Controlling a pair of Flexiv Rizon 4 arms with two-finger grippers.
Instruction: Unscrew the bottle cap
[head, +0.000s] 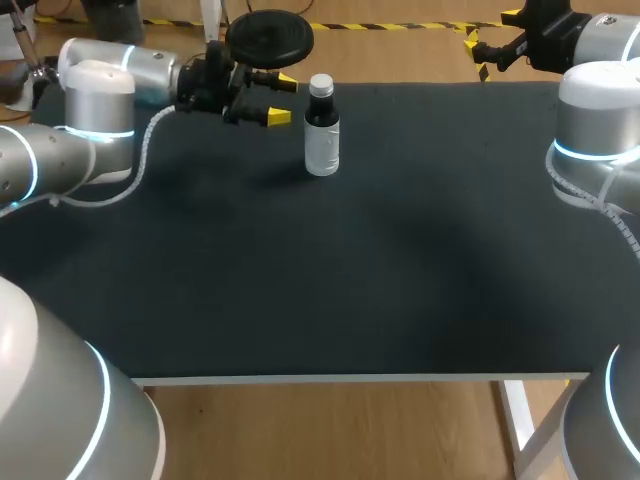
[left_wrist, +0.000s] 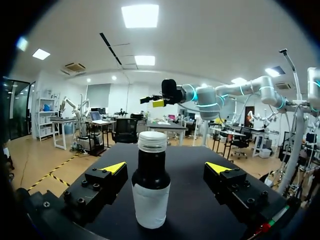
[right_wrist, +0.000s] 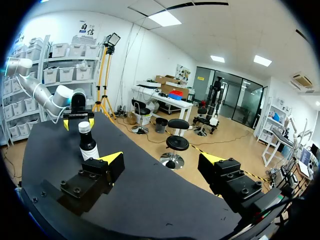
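The left gripper needs to hold the bottle steady, so it should next grab the bottle by its dark neck (head: 321, 102), which leaves the pale screw cap (head: 321, 84) free to unscrew.
A dark bottle (head: 322, 135) with a white label and a pale screw cap (head: 321, 84) stands upright near the table's far edge, about midway along it. My left gripper (head: 283, 101) is level with it, just to its left, open, its yellow tips short of the bottle. In the left wrist view the bottle (left_wrist: 151, 187) stands just ahead of the open left gripper (left_wrist: 166, 168), nearer one finger, with the cap (left_wrist: 152, 141) on top. My right gripper (head: 478, 55) hangs open off the far right edge, well away. In the right wrist view the bottle (right_wrist: 88, 146) is far ahead of the right gripper (right_wrist: 162, 160).
The black tabletop (head: 350, 280) carries only the bottle. Its white front edge (head: 360, 379) runs along the near side. My left arm (head: 95, 110) lies along the far left and my right arm (head: 595, 120) stands at the right edge.
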